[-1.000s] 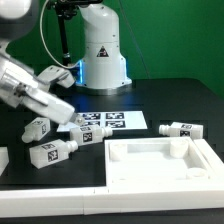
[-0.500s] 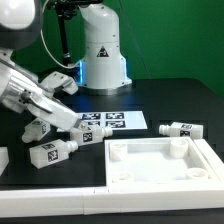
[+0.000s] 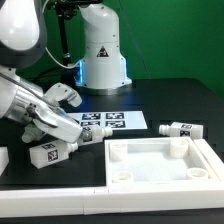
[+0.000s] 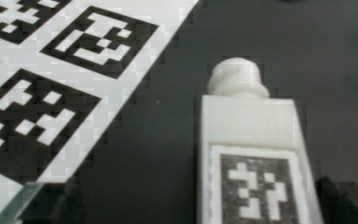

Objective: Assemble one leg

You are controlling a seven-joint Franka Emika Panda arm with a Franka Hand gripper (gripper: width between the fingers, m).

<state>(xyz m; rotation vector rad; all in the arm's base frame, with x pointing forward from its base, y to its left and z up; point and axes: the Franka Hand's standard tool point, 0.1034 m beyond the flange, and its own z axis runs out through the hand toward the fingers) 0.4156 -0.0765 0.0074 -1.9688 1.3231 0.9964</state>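
Observation:
My fingers are beside the white leg's tagged end in the wrist view, so my gripper should close on it now.
In the wrist view one leg [image 4: 247, 150], a white stubby post with a round end [image 4: 238, 75] and a black-and-white tag, lies on the black table. It sits between the dark fingers [image 4: 44, 204] of my gripper [image 4: 197, 206], which is open and straddles its tagged end. In the exterior view my gripper [image 3: 42, 127] is down at the table, left of the marker board, and the arm hides part of this leg. Other legs lie alike: one in front [image 3: 52, 153], one on the left [image 3: 92, 131], one on the right [image 3: 180, 130].
The marker board [image 3: 112, 119] [image 4: 60, 80] lies just beside the gripped-at leg. The large white tray-like square piece [image 3: 160, 147] lies at the front right. Another white part [image 3: 3, 159] shows at the exterior view's left edge. The robot base [image 3: 100, 50] stands behind.
The arm has swung down and toward the exterior view's right, bringing the gripper onto the leg just in front of the marker board, which the arm now partly covers. No part has moved.

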